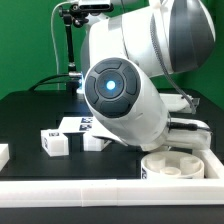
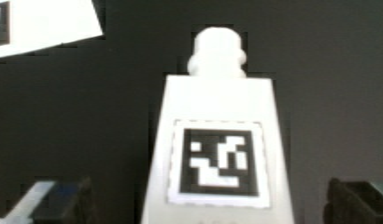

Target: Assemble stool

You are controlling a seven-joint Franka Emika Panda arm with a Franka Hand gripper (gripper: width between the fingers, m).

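My gripper should close on the leg now, because my fingers are beside the near end of the tagged white leg [image 2: 220,207] in the wrist view.
A white stool leg [image 2: 220,140] fills the wrist view. It lies on the black table with a square marker tag on its upper face and a rounded peg at its far end. My gripper [image 2: 206,205] is open, one dark finger [image 2: 46,200] on each side of the leg's near end, and neither touches it. In the exterior view the round seat disc [image 1: 172,166] lies at the front right, and two blocky legs [image 1: 55,143] [image 1: 96,141] stand left of the arm. The arm's body hides the gripper there.
The marker board [image 1: 74,124] lies flat behind the two legs. A long white rail [image 1: 100,193] runs along the table's front edge. A black camera stand [image 1: 70,45] rises at the back. Another white tagged surface [image 2: 37,30] shows in the wrist view.
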